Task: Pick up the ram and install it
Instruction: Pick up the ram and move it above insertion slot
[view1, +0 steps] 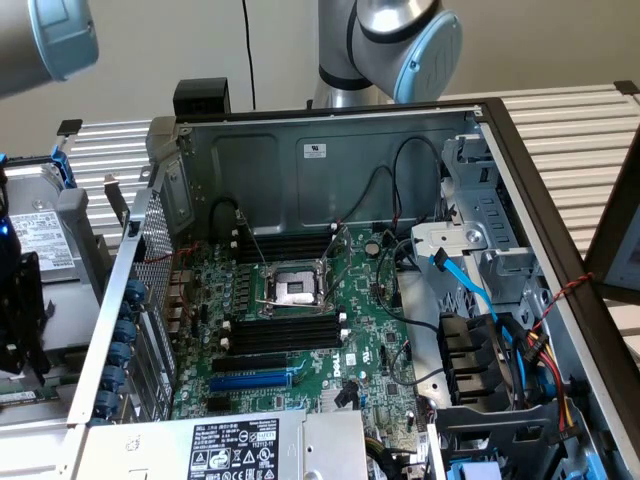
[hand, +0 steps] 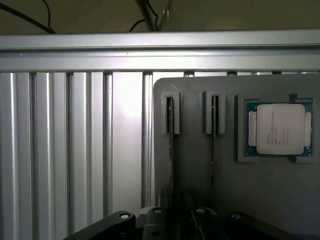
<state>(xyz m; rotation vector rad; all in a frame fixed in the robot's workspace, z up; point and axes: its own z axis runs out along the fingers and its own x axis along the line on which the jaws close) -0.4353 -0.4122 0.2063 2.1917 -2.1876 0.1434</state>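
Note:
The holder's slot closes around the ram's end, so the gripper should next take hold of the ram by its bare middle (hand: 171, 194), where both sides of the ram are free.
Two thin ram sticks stand on edge in narrow slots of a grey holder (hand: 200, 100); in the wrist view I see them edge-on, one ram stick (hand: 170, 150) and a second stick (hand: 214, 145) beside it. My gripper (hand: 192, 210) hangs over the near ends of these slots, open, with nothing between its fingers. In the exterior view the gripper (view1: 22, 330) is a dark shape at the far left, outside the computer case, above the same holder (view1: 75, 235). Black memory slots (view1: 285, 332) lie on the green motherboard (view1: 375, 350) inside the case.
A CPU chip (hand: 280, 129) sits in the holder beside the sticks. The open case has a metal side wall (view1: 110, 330), a CPU socket (view1: 297, 290), a blue expansion slot (view1: 250, 380), a drive cage with blue cables (view1: 480, 290) and a power supply (view1: 240, 445). Ribbed aluminium table (hand: 65, 145) surrounds the holder.

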